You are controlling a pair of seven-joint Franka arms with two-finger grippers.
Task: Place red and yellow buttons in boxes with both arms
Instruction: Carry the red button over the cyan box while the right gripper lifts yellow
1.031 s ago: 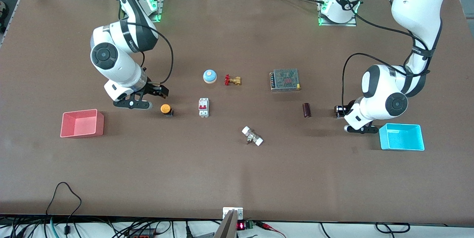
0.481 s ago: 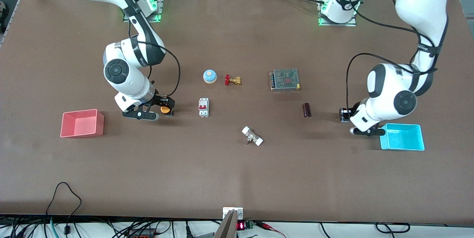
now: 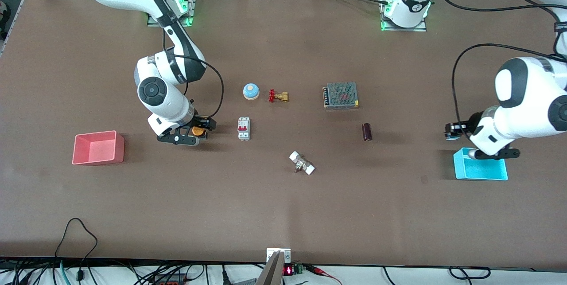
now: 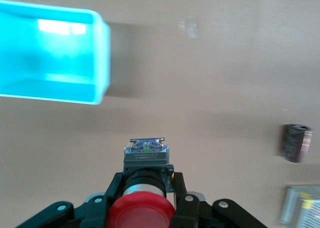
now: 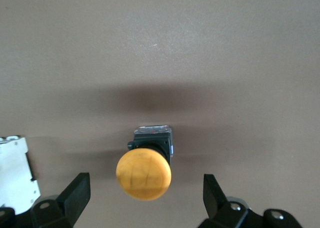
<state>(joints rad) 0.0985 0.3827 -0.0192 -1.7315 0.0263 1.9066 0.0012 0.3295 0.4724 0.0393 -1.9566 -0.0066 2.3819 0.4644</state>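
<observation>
Next, my right gripper grabs the yellow button, by its black body [image 5: 156, 142]. Then the yellow button goes into the pink-red box.
The red button [image 4: 142, 208] hangs above the bare table beside the cyan box [image 3: 483, 173], with my left gripper [image 3: 455, 131] shut on its black body. The left wrist view shows the left gripper [image 4: 145, 188] clamped on the button and the cyan box [image 4: 102, 53] apart from it. The yellow button [image 3: 198, 131] stands on the table. My right gripper [image 3: 195, 133] is low around it, open, one finger on each side and neither touching. In the right wrist view the yellow button [image 5: 143, 175] sits between the spread fingers of the right gripper [image 5: 146, 190]. The pink-red box [image 3: 99, 157] lies toward the right arm's end.
A white circuit breaker [image 3: 243, 128] stands beside the yellow button. A blue-and-white bell [image 3: 251, 91], a brass valve [image 3: 278, 96] and a grey meshed unit [image 3: 341, 95] lie farther from the front camera. A dark cylinder [image 3: 366, 132] and a white fitting [image 3: 302, 163] lie mid-table.
My left arm has risen and carried the red button toward the cyan box. My right gripper has moved over to the yellow button and come down around it.
</observation>
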